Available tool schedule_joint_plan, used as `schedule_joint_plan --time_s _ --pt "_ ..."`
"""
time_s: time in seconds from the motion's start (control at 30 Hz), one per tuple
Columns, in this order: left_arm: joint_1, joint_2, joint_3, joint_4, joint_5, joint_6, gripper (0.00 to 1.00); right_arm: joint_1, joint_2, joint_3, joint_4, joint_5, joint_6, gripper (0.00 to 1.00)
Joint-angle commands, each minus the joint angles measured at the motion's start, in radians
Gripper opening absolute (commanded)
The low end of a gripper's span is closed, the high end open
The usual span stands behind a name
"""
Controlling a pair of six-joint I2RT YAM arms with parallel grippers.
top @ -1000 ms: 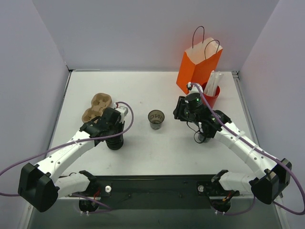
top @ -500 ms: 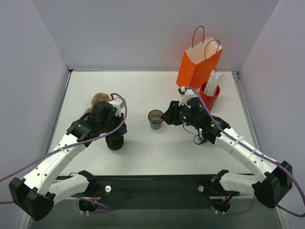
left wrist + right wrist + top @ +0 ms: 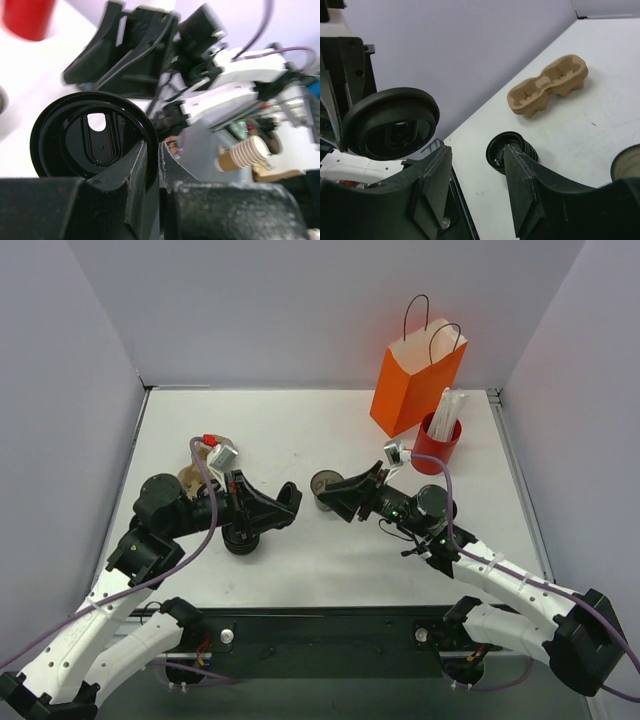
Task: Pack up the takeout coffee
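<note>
I will next grab the black lid with my right gripper, by the lid's edge that is free of my left gripper. The lid's bottom then stays free to cap the coffee cup.
The takeout coffee cup stands open-topped at the table's middle; its rim shows at the right edge of the right wrist view. My right gripper is open and empty, tilted sideways right beside the cup's right side; in its own view the jaws stand wide apart. My left gripper is raised left of the cup and shut on the edge of a black round lid. That lid also shows in the right wrist view.
A ribbed black stack of lids sits under the left arm and shows in the right wrist view. A brown cup carrier lies behind it. The orange paper bag and the red cup of straws stand at the back right.
My left gripper has lifted off the black stack with a lid and swung right toward the cup. My right gripper has moved left and tilted over beside the cup.
</note>
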Motion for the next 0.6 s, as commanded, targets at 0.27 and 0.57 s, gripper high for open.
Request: schedule_joint_plan --time_s 0.27,0.57 --pt "0.01 0.033 -0.13 0.6 0.178 -0.482 0.14 0.104 -0.105 -0.151 0.466 -0.027 -0.419 0.5" --pt "0.012 0.016 -0.176 0.603 0.159 -0.57 0.14 0.177 -0.16 -0.069 0.265 -0.027 -0.701 0.51"
